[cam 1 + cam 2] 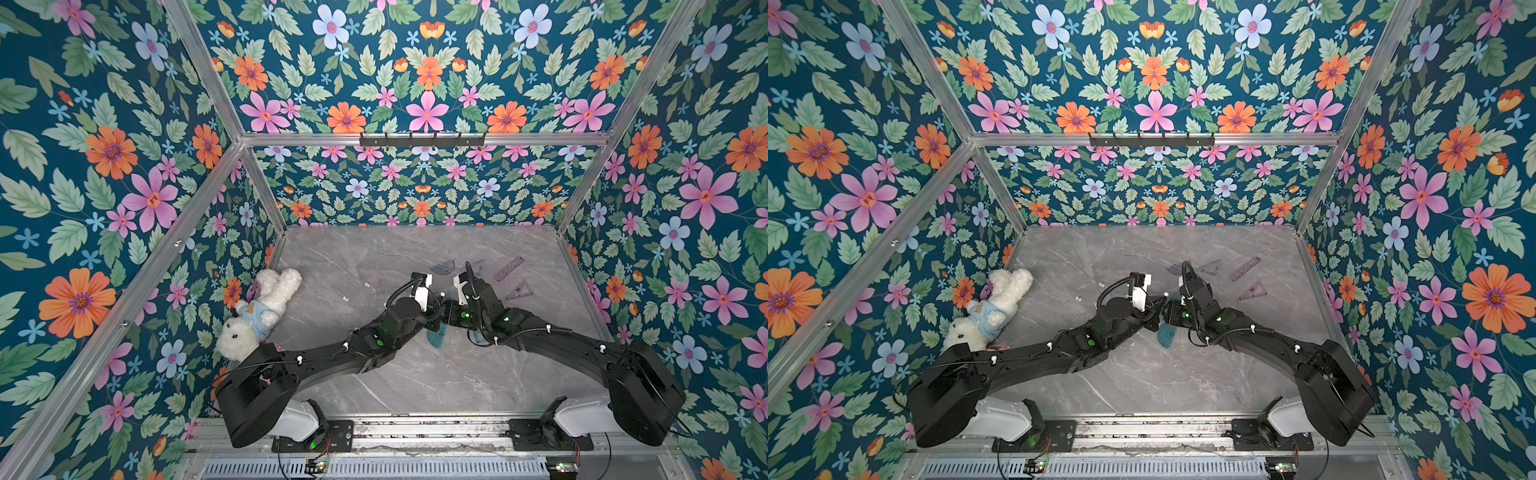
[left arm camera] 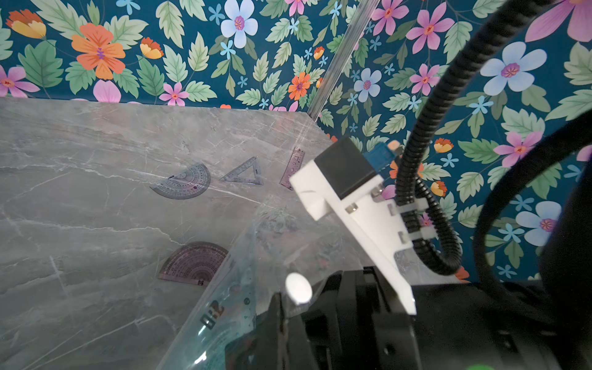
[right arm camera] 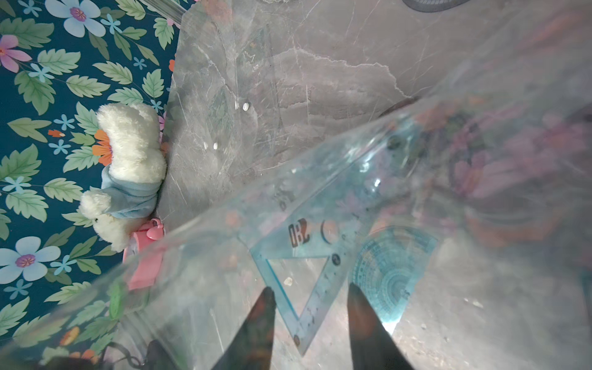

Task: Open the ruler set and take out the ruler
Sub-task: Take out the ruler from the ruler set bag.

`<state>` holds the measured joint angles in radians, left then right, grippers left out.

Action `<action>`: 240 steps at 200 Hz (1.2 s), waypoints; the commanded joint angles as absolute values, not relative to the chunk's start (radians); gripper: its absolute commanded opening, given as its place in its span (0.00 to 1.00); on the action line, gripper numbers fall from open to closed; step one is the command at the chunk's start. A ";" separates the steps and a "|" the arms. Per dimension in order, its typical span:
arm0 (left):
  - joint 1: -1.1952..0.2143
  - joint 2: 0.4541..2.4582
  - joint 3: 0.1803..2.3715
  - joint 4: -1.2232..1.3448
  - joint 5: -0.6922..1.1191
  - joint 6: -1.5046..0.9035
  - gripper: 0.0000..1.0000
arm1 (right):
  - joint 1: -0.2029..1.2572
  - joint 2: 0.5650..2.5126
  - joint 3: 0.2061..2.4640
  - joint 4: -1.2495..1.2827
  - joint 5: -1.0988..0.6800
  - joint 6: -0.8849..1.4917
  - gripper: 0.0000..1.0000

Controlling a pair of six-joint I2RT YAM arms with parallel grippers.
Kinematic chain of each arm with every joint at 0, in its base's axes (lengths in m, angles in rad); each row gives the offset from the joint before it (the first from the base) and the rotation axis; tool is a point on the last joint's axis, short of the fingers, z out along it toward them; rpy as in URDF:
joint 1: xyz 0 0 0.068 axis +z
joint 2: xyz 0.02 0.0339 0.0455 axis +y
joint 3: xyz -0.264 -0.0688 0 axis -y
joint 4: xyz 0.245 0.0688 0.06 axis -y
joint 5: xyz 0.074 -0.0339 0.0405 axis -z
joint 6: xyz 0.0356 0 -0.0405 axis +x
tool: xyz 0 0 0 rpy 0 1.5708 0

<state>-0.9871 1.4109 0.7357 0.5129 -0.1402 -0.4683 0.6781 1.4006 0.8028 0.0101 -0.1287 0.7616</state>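
My right gripper is about to grab the blue set square (image 3: 320, 304) across its corner beside the triangular cutout, to take it out lengthwise.
The ruler set is a clear plastic pouch (image 3: 224, 256) held off the table between both arms. Inside lies a blue set square (image 3: 320, 304), and on the table beneath lies a blue protractor (image 3: 387, 269), which also shows in both top views (image 1: 438, 334) (image 1: 1168, 334). I cannot make out a straight ruler in it. My left gripper (image 2: 282, 320) is shut on the pouch's edge beside its white snap button (image 2: 298, 288). My right gripper (image 3: 310, 286) is open, its fingers either side of the set square's corner without touching it. Whether they are inside the pouch I cannot tell.
Loose tools lie on the marble table (image 1: 374, 249) behind the grippers: a purple ruler (image 1: 508, 269), a purple set square (image 1: 519, 289), a grey protractor (image 2: 185, 182), a grey set square (image 2: 245, 173) and a purple protractor (image 2: 193, 264). A white plush bunny (image 1: 259, 311) lies by the left wall.
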 commanded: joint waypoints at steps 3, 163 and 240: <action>-0.987 1.411 0.741 0.557 -0.144 -0.476 0.00 | 0.667 1.397 0.788 0.089 -0.164 0.810 0.40; -1.001 1.434 0.728 0.585 -0.178 -0.504 0.00 | 0.641 1.380 0.750 0.145 -0.175 0.844 0.00; -0.927 1.377 0.674 0.535 -0.280 -0.525 0.00 | 0.640 1.141 0.717 -0.026 -0.196 0.802 0.00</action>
